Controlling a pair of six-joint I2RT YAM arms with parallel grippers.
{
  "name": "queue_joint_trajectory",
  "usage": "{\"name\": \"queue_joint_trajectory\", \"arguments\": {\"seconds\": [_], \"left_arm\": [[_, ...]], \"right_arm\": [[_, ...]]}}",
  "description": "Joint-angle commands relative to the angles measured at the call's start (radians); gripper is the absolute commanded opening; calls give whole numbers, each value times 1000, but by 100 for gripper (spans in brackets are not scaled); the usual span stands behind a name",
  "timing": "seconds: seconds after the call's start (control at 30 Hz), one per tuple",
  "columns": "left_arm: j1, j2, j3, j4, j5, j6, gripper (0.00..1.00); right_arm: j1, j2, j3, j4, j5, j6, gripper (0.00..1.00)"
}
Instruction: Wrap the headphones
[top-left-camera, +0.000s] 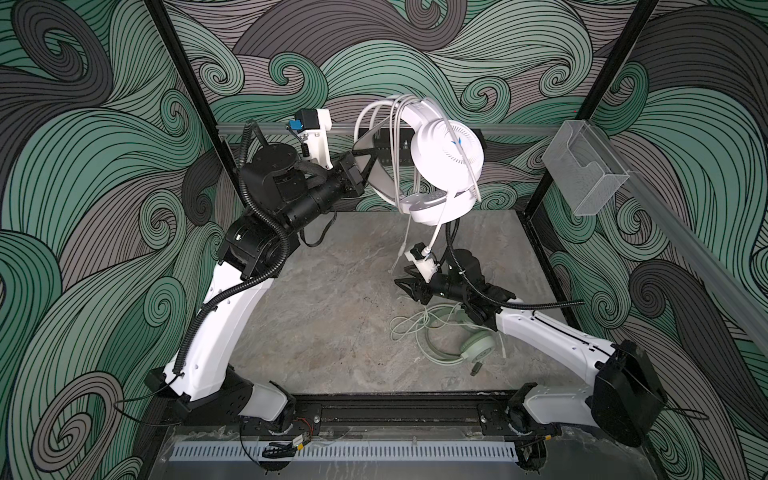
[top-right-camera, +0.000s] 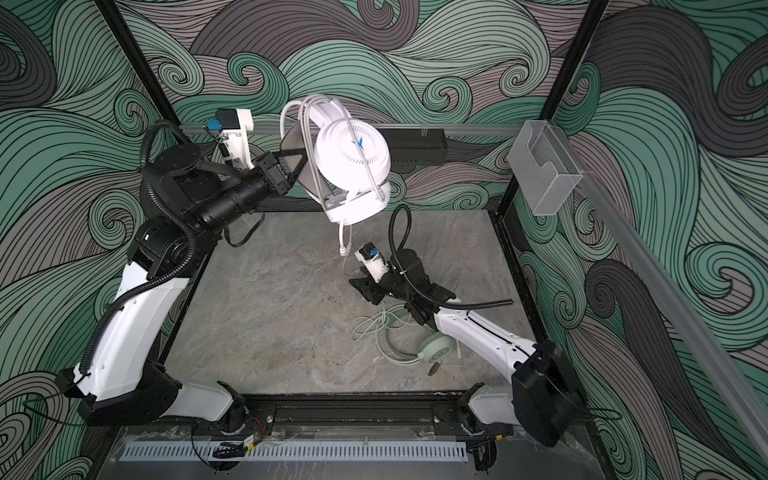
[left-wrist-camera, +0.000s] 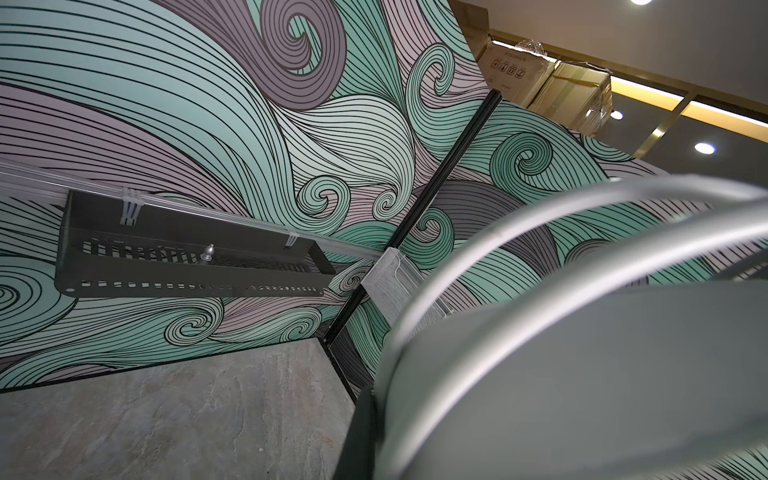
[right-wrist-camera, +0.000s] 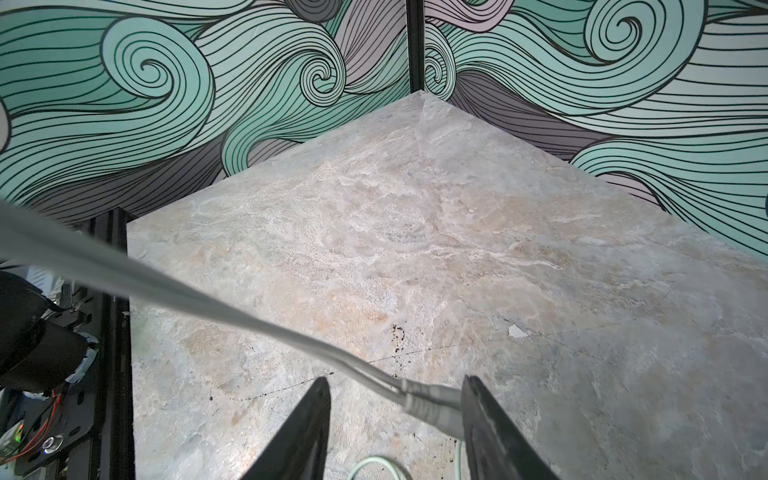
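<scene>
I need to grab the white cable (top-left-camera: 395, 137) by its hanging plug end with my right gripper next, so I can wrap the remaining length around the headphones.
My left gripper (top-left-camera: 368, 164) holds the white headphones (top-left-camera: 449, 153) high near the back wall, shut on the headband. The white cable (top-left-camera: 395, 137) runs in several loops over the headband and earcups, and its plug end (top-right-camera: 343, 249) hangs down. My right gripper (top-left-camera: 402, 289) hovers low over the table below, open. In the right wrist view the white plug (right-wrist-camera: 432, 405) rests against one finger (right-wrist-camera: 486, 415) while the other finger stands apart from it. The mint green headphones (top-left-camera: 478, 345) lie on the table under the right arm, their cable (top-left-camera: 411, 324) loose in loops.
A black slotted shelf (left-wrist-camera: 187, 266) hangs on the back wall rail. A white mesh holder (top-left-camera: 582, 166) is fixed to the right wall rail. The mint headset's dark plug (top-left-camera: 476, 368) lies on the marble table (top-left-camera: 324, 311) near the front.
</scene>
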Motion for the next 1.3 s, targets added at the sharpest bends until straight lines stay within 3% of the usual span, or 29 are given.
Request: {"name": "queue_joint_trajectory", "arguments": {"seconds": [0.0, 0.37, 0.47, 0.6, 0.8, 1.27], "left_arm": [[-4, -29, 61, 49, 25, -43, 0], [-4, -24, 68, 42, 30, -67, 0], [-4, -24, 66, 45, 18, -76, 0], [-3, -18, 62, 62, 11, -99, 0], [-3, -11, 68, 71, 8, -108, 0], [16, 34, 100, 55, -176, -79, 0]], "right_arm": [[4, 21, 34, 30, -39, -21, 54], [4, 42, 75, 6, -15, -50, 55], [4, 31, 57, 10, -16, -53, 44], [4, 14, 31, 16, -4, -55, 20], [13, 3, 28, 7, -18, -63, 1], [118, -125, -27, -166, 84, -124, 0]]}}
